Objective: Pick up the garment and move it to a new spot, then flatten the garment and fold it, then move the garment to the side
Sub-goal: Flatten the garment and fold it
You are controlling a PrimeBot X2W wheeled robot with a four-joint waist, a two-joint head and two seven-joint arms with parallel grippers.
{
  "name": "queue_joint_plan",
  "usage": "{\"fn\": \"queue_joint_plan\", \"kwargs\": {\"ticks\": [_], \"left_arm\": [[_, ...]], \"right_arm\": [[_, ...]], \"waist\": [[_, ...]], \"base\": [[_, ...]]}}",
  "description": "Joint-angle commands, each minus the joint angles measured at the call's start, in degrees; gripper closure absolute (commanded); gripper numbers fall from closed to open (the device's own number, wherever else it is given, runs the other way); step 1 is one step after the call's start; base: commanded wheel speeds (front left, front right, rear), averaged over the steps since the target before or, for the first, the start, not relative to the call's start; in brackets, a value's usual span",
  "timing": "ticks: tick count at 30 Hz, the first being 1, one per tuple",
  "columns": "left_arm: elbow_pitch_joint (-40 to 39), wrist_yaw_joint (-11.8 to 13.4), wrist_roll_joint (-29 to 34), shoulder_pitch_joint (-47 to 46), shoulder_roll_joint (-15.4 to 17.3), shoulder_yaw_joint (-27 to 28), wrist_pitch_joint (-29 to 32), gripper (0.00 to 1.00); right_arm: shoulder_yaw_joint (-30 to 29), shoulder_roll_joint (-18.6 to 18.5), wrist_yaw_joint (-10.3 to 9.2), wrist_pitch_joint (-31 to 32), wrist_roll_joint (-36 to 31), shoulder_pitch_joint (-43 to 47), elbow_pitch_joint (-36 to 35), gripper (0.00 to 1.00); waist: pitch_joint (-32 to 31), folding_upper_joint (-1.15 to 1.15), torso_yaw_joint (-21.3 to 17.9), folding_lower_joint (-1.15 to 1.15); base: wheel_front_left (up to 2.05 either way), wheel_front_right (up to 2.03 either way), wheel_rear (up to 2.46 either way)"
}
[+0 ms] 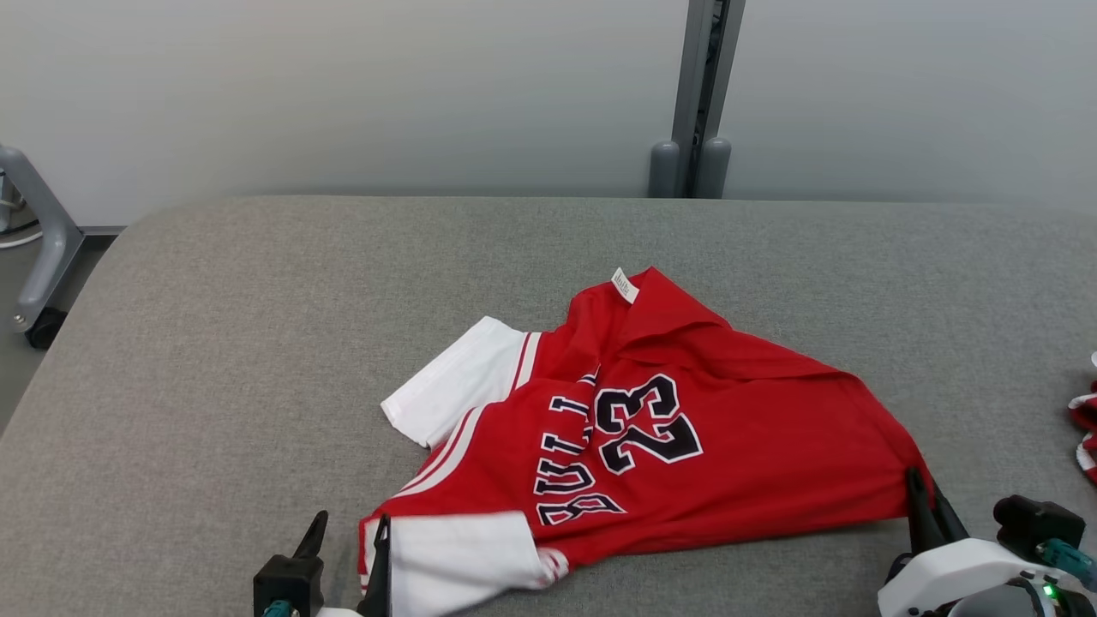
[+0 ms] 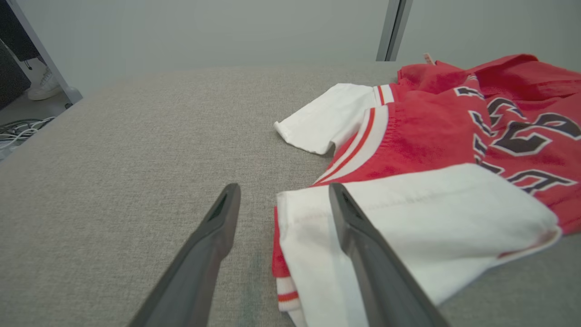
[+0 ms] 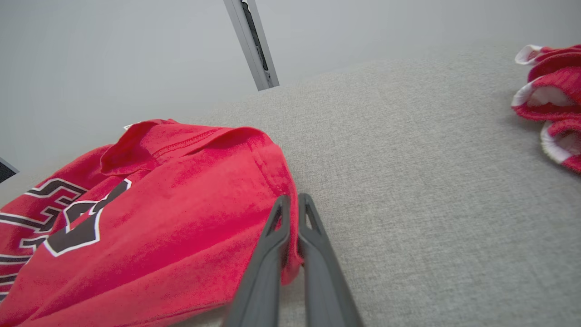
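Observation:
I need to pinch the white sleeve by its free edge (image 1: 395, 535) (image 2: 285, 226) with my left gripper next. That edge borders empty table, and the garment lies slack across the table.
A red jersey with white sleeves and the number 23, the garment (image 1: 668, 437), lies crumpled on the grey padded table (image 1: 257, 360). My right gripper (image 1: 926, 493) is shut on the garment's red corner at its near right edge; in the right wrist view its fingers (image 3: 277, 245) pinch that red hem (image 3: 272, 181). My left gripper (image 1: 347, 536) stands open at the near white sleeve (image 1: 463, 557). In the left wrist view one finger (image 2: 363, 240) lies over the white sleeve (image 2: 431, 218) and the other rests on bare table beside the sleeve's edge.
Another red and white garment (image 1: 1084, 424) lies at the table's right edge, also in the right wrist view (image 3: 551, 95). A grey post (image 1: 698, 94) stands behind the table against the pale wall. A metal frame leg (image 1: 43, 248) is at the far left.

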Motion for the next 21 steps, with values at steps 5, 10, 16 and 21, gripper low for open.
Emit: {"fn": "queue_joint_plan", "kwargs": {"ticks": [5, 10, 16, 21], "left_arm": [[0.6, -0.7, -1.2, 0.0, 0.2, -0.4, -0.1, 0.00], [1.0, -1.5, -2.0, 0.1, 0.2, -1.1, -0.1, 0.00], [1.4, -2.1, -2.9, 0.6, 0.2, -3.5, -0.1, 0.00], [1.3, -2.6, -4.1, 1.7, 0.2, -6.3, -0.1, 0.00]], "right_arm": [[-3.8, -0.3, -0.02, -0.3, -3.9, 0.6, 0.6, 1.00], [-4.7, -0.2, -0.02, -0.3, -4.0, 1.0, 1.4, 0.00], [-4.5, 0.0, -0.01, -0.3, -2.7, 1.5, 0.2, 0.00], [-3.1, 0.0, -0.01, -0.3, -1.0, 2.1, -0.5, 0.00]], "waist": [[-1.0, 0.00, -0.5, 0.00], [-1.3, 0.00, -0.9, 0.00], [-1.6, 0.00, -1.2, 0.00], [-1.7, 0.00, -1.5, 0.00]], "base": [[0.00, 0.00, 0.00], [0.00, 0.00, 0.00], [0.00, 0.00, 0.00], [0.00, 0.00, 0.00]]}}
